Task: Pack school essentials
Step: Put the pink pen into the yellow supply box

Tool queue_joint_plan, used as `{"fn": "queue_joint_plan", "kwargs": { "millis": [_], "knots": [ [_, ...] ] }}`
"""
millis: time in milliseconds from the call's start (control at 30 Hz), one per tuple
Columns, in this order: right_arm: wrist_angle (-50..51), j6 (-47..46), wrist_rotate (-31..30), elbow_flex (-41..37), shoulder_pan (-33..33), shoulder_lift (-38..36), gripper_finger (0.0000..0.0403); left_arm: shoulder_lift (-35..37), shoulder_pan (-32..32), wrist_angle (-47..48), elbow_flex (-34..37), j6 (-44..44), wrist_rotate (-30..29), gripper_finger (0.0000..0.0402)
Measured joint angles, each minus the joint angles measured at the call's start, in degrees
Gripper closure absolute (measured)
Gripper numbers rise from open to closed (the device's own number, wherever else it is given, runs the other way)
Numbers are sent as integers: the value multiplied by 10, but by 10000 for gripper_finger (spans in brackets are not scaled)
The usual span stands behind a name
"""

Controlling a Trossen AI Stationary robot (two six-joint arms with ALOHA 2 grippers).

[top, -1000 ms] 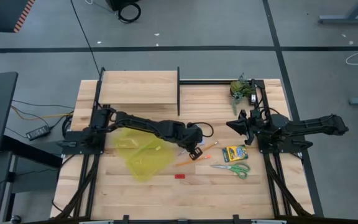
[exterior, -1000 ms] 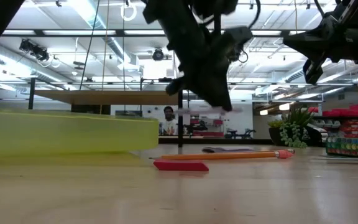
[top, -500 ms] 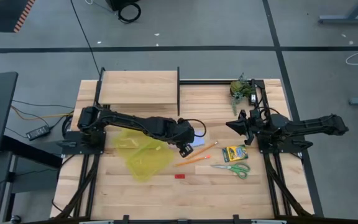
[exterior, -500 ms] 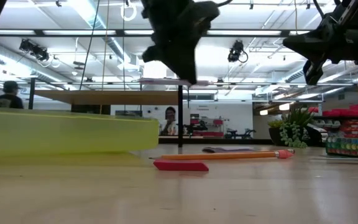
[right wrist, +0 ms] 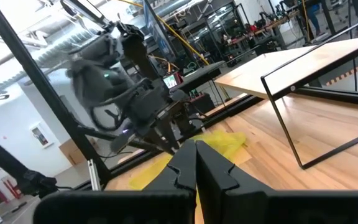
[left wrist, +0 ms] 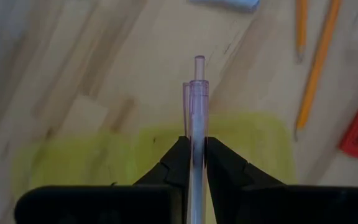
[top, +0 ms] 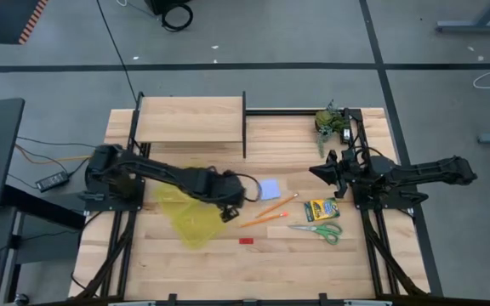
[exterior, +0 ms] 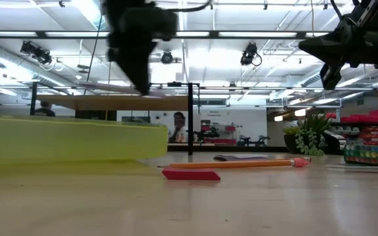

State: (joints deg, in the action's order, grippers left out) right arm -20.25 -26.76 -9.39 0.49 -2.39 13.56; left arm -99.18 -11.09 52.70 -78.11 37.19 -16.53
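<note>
The robot's left gripper needs to stay closed on the purple pen and move about 4 cm back toward its base, over the yellow box, and about 1 cm down before it lets go, as the pen's tip (left wrist: 199, 61) sticks out past the box's edge (left wrist: 244, 116).
My left gripper (top: 226, 206) (left wrist: 195, 146) hangs above the yellow translucent box (top: 196, 210) (left wrist: 104, 155), shut on a thin purple see-through pen (left wrist: 196, 106). The pale blue note pad (top: 269, 188), two orange pencils (top: 270, 209), red eraser (top: 246, 240), yellow-green crayon box (top: 319, 209) and green-handled scissors (top: 321, 230) lie flat on the table. My right gripper (top: 320, 170) (right wrist: 196, 163) waits raised over the table's right part, shut and touching nothing. My left gripper pinches the purple pen's shaft (left wrist: 196, 134) between its two fingers, coming from above and pointing down, with the fingers across it. The purple pen is lifted clear and lies level (exterior: 120, 87) above the yellow box; one end (left wrist: 199, 61) juts out past the fingers.
A raised wooden shelf (top: 190, 119) on a black frame stands at the far left. A dark green leafy clump (top: 330, 121) sits at the far right corner. Bare wood lies along the near edge (top: 253, 272).
My left gripper, shut on the purple pen throughout, rose from beside the note pad and orange pencils and swung toward the table's left, ending above the yellow box. The note pad, covered by the arm before, now shows.
</note>
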Motion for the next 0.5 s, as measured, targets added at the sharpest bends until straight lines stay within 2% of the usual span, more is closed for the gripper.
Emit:
{"fn": "queue_joint_plan", "kwargs": {
  "millis": [267, 400, 500],
  "knots": [
    [5, 0, 0, 0, 0, 0, 393, 162, -2, -119, 206, 96, 49, 363],
    [5, 0, 0, 0, 0, 0, 393, 199, -3, -179, 287, 153, 66, 354],
    [5, 0, 0, 0, 0, 0, 393, 203, -4, -210, 321, 166, 86, 354]
  ]
}}
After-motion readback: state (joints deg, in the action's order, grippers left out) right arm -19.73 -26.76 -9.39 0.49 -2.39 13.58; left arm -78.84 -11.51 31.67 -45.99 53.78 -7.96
